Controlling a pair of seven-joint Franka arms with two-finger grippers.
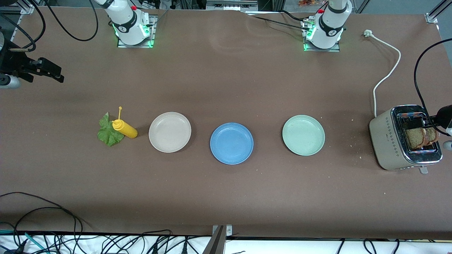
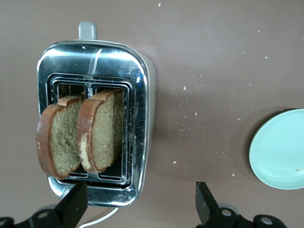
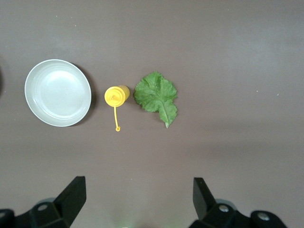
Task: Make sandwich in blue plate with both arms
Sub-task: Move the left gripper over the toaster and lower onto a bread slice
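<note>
My left gripper next grabs the bread slice nearer the mint-green plate by its exposed top part [image 2: 95, 135], since the toaster slot [image 2: 114, 174] hides the slice's lower part.
The blue plate [image 1: 231, 143] is empty, between a beige plate [image 1: 170, 132] and a mint-green plate [image 1: 303, 135]. Two brown bread slices [image 1: 422, 137] stand in the toaster [image 1: 385, 137] at the left arm's end of the table; the left wrist view shows them [image 2: 59, 142] [image 2: 102, 130] side by side in the slots. My left gripper [image 2: 140, 206] is open and empty above the toaster, at the edge of the front view [image 1: 441, 118]. The lettuce leaf [image 1: 109, 132] [image 3: 156, 95] lies flat toward the right arm's end. My right gripper [image 1: 53, 72] [image 3: 137, 199] is open and empty, high above the table.
A yellow squeeze bottle [image 1: 124, 128] [image 3: 116, 95] stands upright next to the lettuce, beside the beige plate [image 3: 58, 92]. The mint-green plate also shows in the left wrist view [image 2: 280, 149]. The toaster's white cord [image 1: 386, 70] runs toward the left arm's base. Crumbs are scattered around the toaster.
</note>
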